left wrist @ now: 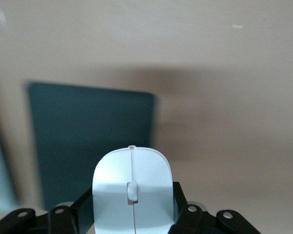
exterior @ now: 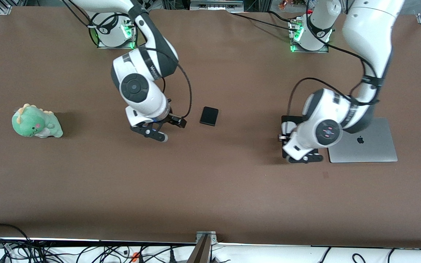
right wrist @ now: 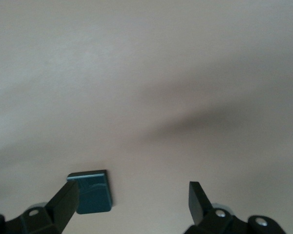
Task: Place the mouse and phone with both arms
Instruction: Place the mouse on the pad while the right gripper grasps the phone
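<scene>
The white mouse comes down lower, before my left gripper releases it, as it hangs above the black mouse pad [exterior: 294, 118] [left wrist: 85, 136], partly past the pad's edge.
The white mouse [left wrist: 132, 168] sits between the fingers of my left gripper [left wrist: 133, 197], which is shut on it. The left gripper [exterior: 303, 157] is low over the black mouse pad [exterior: 288, 119], at the pad's edge nearer the right arm. The arm hides part of the mouse in the front view. The black phone [exterior: 209, 116] lies flat on the table near the middle. My right gripper [exterior: 170, 130] is open and empty, well above the table beside the phone, toward the right arm's end. In the right wrist view the phone [right wrist: 93, 191] lies close to one finger of the right gripper [right wrist: 134, 195].
A silver laptop [exterior: 364, 144] lies shut beside the mouse pad [left wrist: 88, 131], toward the left arm's end. A green plush dinosaur [exterior: 35, 122] sits toward the right arm's end. The brown table [exterior: 210, 190] stretches on toward the front camera.
</scene>
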Tool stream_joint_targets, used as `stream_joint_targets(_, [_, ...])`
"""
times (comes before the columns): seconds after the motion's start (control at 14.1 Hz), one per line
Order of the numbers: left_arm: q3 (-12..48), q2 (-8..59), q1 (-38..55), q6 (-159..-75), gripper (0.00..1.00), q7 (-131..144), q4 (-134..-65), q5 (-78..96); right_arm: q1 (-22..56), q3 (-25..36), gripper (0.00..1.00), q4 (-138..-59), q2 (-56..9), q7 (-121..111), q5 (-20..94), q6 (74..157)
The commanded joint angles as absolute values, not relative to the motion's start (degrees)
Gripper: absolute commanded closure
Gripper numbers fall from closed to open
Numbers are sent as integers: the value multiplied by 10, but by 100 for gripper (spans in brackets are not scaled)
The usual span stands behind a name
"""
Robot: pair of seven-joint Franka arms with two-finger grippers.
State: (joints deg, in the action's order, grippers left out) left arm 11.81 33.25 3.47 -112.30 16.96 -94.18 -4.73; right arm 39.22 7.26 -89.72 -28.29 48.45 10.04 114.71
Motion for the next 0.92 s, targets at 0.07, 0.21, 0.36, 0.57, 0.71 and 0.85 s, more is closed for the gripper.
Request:
stream_joint_targets(0.07, [126,351,-31,-1115,72,43,-936,-89,464,79,0,-898,-312,546,103,1217])
stream_joint_targets(0.21, [126,365,-36,-1126,72,27,-940,-91,495,80,0,-898,-336,551,97,1248])
stream_joint_targets(0.36, [126,373,-38,-1130,70,27,-945,-91,519,80,0,-899,-358,552,82,1274])
stream_joint_targets(0.57, [127,382,-29,-1136,69,30,-958,-90,539,81,0,-902,-387,552,59,1300])
stream_joint_targets(0.71, [127,386,-33,-1168,65,28,-977,-90,548,83,0,-916,-402,553,33,1324])
stream_joint_targets(0.85, [127,386,-31,-1187,39,35,-991,-90,549,82,0,-936,-404,554,25,1362])
